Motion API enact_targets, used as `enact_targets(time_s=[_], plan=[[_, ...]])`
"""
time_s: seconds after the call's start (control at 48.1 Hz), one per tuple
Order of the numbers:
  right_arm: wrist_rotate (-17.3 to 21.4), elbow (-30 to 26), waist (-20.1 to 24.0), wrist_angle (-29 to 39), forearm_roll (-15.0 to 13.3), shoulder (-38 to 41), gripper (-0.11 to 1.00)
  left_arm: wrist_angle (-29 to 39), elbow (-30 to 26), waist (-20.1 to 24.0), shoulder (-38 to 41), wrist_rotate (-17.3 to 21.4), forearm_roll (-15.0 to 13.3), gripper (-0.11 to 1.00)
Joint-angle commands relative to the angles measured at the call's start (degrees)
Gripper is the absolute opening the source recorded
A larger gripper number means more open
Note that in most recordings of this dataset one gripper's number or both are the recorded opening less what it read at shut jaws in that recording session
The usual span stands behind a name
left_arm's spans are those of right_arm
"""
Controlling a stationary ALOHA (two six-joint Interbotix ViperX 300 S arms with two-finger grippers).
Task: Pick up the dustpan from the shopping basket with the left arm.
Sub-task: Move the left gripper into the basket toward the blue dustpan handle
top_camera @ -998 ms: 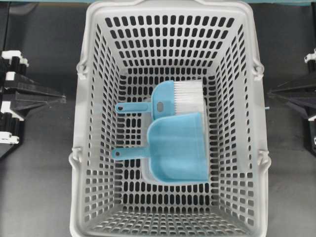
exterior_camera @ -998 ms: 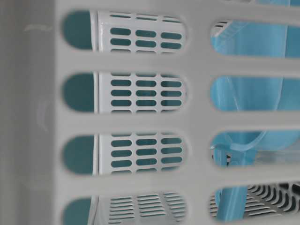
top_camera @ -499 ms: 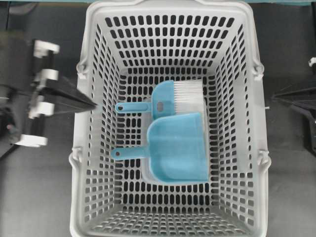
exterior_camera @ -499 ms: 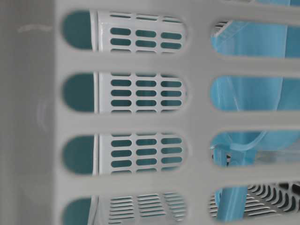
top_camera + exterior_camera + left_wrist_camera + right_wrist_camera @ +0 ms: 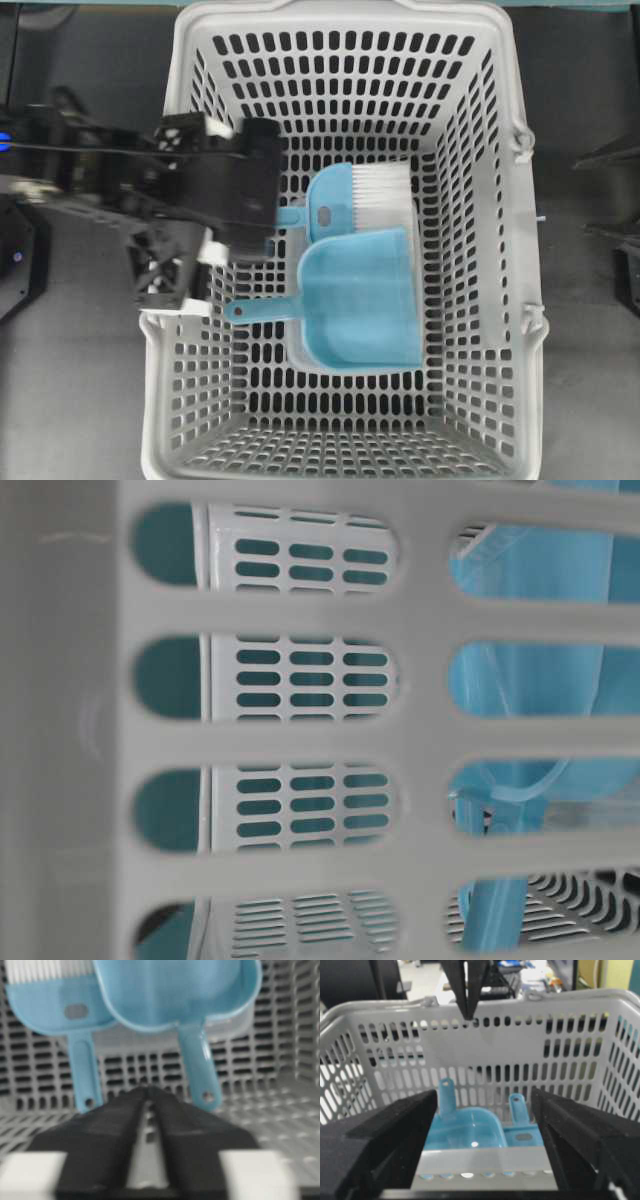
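Note:
I will next use my left gripper to grab the dustpan [image 5: 362, 300] by its narrow handle near the pan [image 5: 277, 308], because the broad scoop is wider than my fingers open.
The light blue dustpan [image 5: 362, 300] lies on a clear plastic container in the grey shopping basket [image 5: 180, 400], its thin handle [image 5: 262, 310] pointing left. The left arm [image 5: 235, 190] reaches over the basket's left wall, above the two handle ends. In the left wrist view my left gripper [image 5: 147, 1090] has its black tips together and empty, low between the dustpan handle [image 5: 199, 1067] and the brush handle [image 5: 82, 1077]. My right gripper [image 5: 482, 1110] stands wide open outside the basket's right wall, with the dustpan [image 5: 462, 1130] beyond it.
A blue hand brush [image 5: 350, 200] with white bristles lies beside the dustpan, its handle also pointing left. The basket's tall slotted walls [image 5: 280, 740] surround both items. The table-level view shows blue plastic [image 5: 530, 680] through the slots.
The left arm has swung from the table's left side over the basket wall and down toward the handles. The right gripper has drawn back toward the right edge and spread its fingers.

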Motion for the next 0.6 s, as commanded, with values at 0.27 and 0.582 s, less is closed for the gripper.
enact_targets(time_s=[0.27, 0.582], plan=[[0.00, -0.70, 0.18, 0.00, 0.18, -0.97, 0.73, 5.54, -6.33, -1.93, 9.23, -1.58, 0.18, 0.90], [0.00, 0.00, 0.18, 0.00, 0.18, -1.41, 0.73, 4.57, -4.66, -4.13, 16.08, -6.06, 0.18, 0.88]])
